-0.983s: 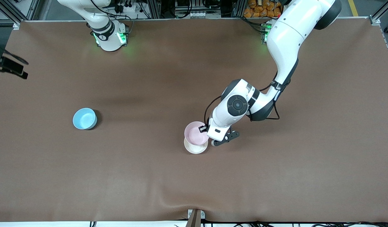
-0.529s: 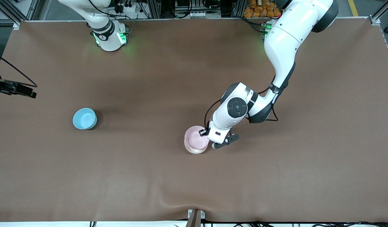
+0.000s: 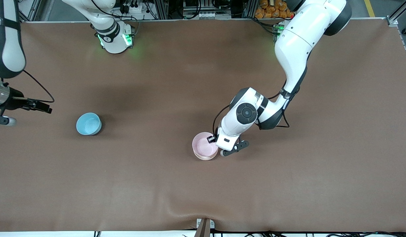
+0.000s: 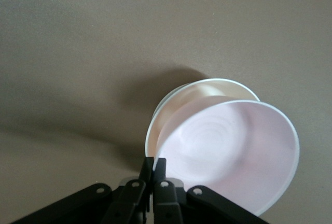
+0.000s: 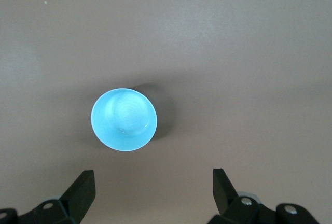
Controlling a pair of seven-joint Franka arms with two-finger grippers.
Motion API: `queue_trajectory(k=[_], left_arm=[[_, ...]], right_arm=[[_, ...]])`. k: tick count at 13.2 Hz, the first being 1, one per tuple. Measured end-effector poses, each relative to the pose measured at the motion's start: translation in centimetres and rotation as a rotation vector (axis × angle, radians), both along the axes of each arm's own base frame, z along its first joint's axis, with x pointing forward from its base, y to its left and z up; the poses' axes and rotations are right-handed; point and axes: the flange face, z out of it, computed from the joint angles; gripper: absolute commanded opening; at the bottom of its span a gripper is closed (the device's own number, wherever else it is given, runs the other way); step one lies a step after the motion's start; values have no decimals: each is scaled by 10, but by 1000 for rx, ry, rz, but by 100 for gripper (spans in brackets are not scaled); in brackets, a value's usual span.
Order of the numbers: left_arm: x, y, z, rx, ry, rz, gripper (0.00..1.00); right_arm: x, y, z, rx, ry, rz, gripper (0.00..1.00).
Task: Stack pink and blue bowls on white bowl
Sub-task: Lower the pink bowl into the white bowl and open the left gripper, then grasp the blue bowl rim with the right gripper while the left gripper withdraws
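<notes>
Next, my right gripper takes hold of the sky-blue bowl by its rim (image 3: 98, 116) to stack it on the white bowl (image 3: 206, 158).
The pale pink bowl (image 3: 205, 146) sits tilted in the white bowl (image 4: 207, 85) near the table's middle. In the left wrist view the pink bowl (image 4: 228, 151) covers most of the white one, and only the white rim shows. My left gripper (image 3: 213, 139) is shut on the pink bowl's rim, as the left wrist view (image 4: 154, 164) shows. The sky-blue bowl (image 3: 88, 123) stands alone toward the right arm's end of the table. My right gripper (image 3: 36, 107) hangs open above the table beside it; in the right wrist view (image 5: 153, 187) the blue bowl (image 5: 124, 119) lies just ahead of its fingers.
The brown table mat (image 3: 203, 197) is bare apart from the bowls. The arm bases stand along the table's edge farthest from the front camera. A small metal bracket (image 3: 204, 227) sits at the table's edge nearest the front camera.
My left gripper has lowered the pink bowl down into the white bowl. My right arm has swung into view at the table's end and come closer to the blue bowl.
</notes>
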Motion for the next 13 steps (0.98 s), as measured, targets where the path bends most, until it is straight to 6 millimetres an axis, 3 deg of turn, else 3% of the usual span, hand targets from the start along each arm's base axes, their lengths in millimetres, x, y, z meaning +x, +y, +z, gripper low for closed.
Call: queue_trajectory(k=[3, 4, 6, 8, 10, 13], left_arm=[[9, 3, 13, -5, -23, 8, 100], [14, 7, 26, 9, -32, 6, 100], [27, 33, 82, 81, -42, 2, 100], [40, 92, 170, 142, -46, 5, 100], [42, 166, 256, 183, -68, -24, 100], [18, 256, 346, 240, -62, -61, 100]], right_arm=[[-3, -13, -37, 4, -1, -3, 100], [-4, -15, -54, 11, -19, -10, 89], [-7, -12, -89, 14, -44, -14, 76], [-7, -10, -116, 8, -55, -13, 74], [-4, -9, -137, 5, -59, -10, 71], [-2, -1, -164, 8, -62, -2, 54]])
